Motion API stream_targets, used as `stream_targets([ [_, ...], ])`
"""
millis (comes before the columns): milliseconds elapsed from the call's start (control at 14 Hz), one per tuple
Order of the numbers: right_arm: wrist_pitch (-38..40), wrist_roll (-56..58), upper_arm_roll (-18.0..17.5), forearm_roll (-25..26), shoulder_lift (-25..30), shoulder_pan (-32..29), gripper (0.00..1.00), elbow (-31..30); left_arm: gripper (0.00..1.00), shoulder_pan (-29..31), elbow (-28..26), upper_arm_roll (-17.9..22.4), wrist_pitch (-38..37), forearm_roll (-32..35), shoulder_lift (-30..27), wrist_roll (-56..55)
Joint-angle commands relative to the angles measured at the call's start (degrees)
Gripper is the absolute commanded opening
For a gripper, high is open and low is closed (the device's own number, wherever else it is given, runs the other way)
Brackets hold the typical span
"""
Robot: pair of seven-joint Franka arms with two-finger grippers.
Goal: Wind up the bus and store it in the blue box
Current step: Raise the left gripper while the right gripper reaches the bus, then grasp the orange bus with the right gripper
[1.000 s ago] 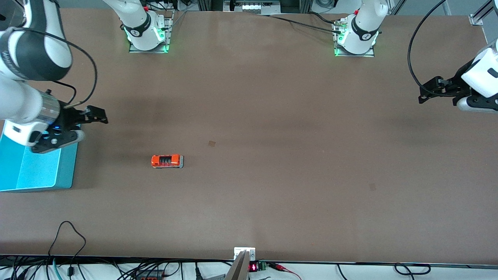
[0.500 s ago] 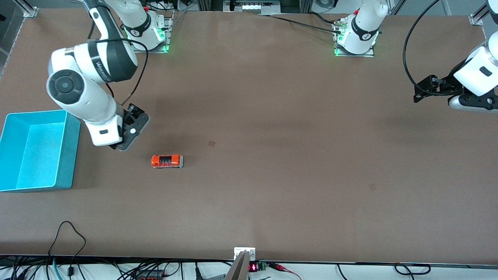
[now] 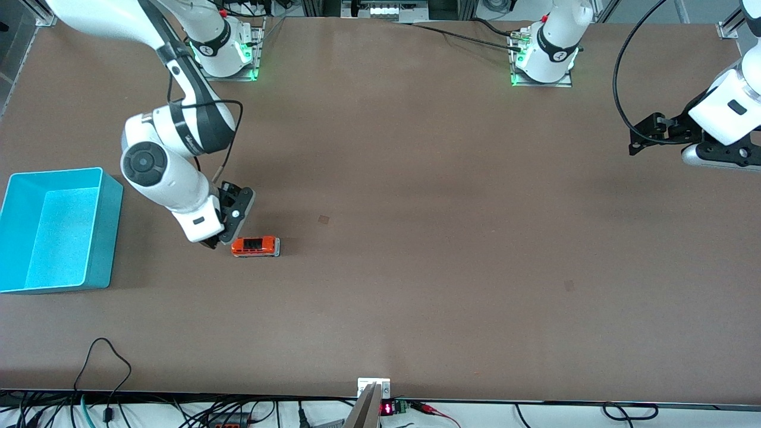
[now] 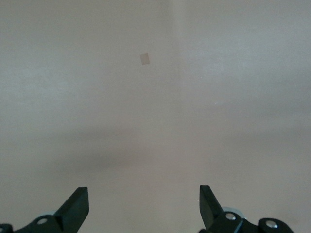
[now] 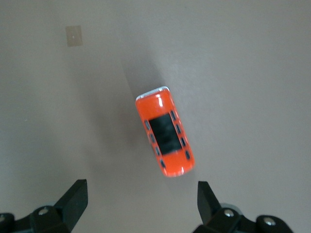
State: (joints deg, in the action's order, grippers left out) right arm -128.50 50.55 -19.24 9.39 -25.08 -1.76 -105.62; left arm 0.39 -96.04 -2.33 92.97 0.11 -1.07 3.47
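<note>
My right gripper grabs the bus's long window sides next, since they face each other flat while the bus curves at its rounded end [image 3: 233, 247].
The small orange bus [image 3: 255, 246] with its black roof panel stands on the brown table, about midway between the robot bases and the front camera. My right gripper [image 3: 217, 242] hangs low just beside the bus's end that faces the blue box. In the right wrist view the bus [image 5: 165, 135] lies just ahead of the open right gripper [image 5: 141, 187], not between the fingers. The blue box [image 3: 110, 238] sits at the right arm's end of the table, with nothing in it. My left gripper [image 3: 716, 161] waits open over the left arm's end; in its wrist view the left gripper [image 4: 143, 191] shows only bare table.
A small tan patch [image 3: 323, 219] marks the table a little farther from the front camera than the bus. A darker patch [image 3: 569, 285] lies toward the left arm's end. Cables [image 3: 104, 362] trail over the table's front edge.
My right arm has swung from over the blue box across to the bus and come down beside it. The box is now uncovered. The left arm has barely shifted.
</note>
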Motion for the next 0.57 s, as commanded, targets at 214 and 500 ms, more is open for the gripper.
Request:
stream_targets([
  [214,-4.03,6.65,-0.45,1.16,-7.08,0.44,1.0,2.86,1.0,-0.13,0.32,-0.22,-1.03,1.21,-0.61,-0.57],
  [500,-8.07,9.48,-0.45,3.0,-9.28,0.44,1.0,2.87,1.0,-0.3,0.32,-1.18,-0.95,1.3,-0.6,-0.66],
])
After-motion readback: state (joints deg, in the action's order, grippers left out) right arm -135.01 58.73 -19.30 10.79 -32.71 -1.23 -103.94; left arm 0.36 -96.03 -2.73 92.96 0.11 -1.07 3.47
